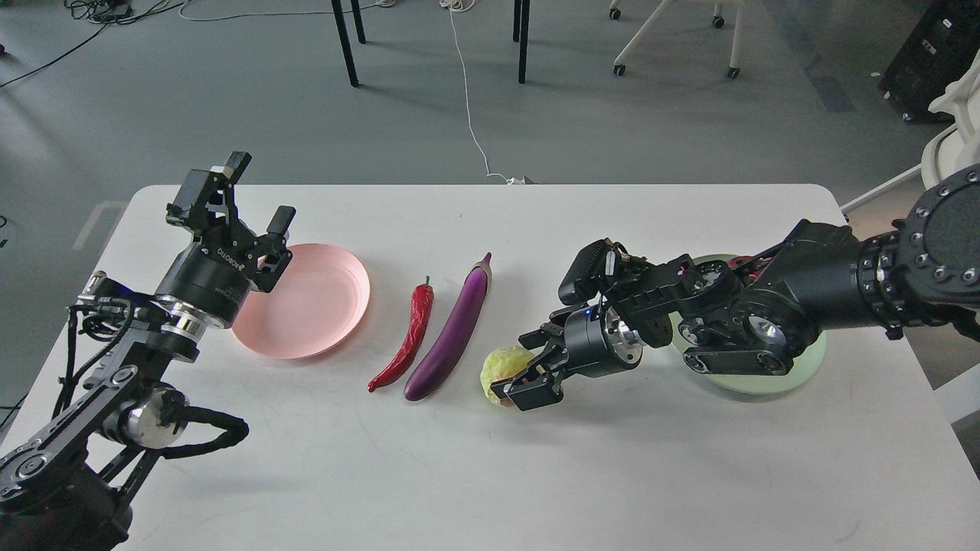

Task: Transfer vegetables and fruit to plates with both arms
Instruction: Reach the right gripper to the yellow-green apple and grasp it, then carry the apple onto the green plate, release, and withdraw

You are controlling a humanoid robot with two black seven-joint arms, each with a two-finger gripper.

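My right gripper grabs the bumpy yellow-green fruit by its rounded end [511, 375] next. Then the fruit goes on the pale green plate [800, 367].
The bumpy yellow-green fruit [501, 366] lies on the white table, right of the purple eggplant [453, 332] and the red chili pepper [409, 337]. My right gripper [522, 369] is open, low at the table, with one finger on each side of the fruit's right half. My right arm covers most of the pale green plate [800, 367]. A sliver of dark red [739, 263] shows at its far rim; the pomegranate is otherwise hidden. My left gripper [259, 191] is open and empty, raised over the left edge of the empty pale pink plate [314, 306].
The white table [490, 474] has bare surface along its front and back. Beyond the far edge, on the grey floor, are chair and table legs [523, 38] and a white cable [468, 115]. A white object [949, 153] stands off the right edge.
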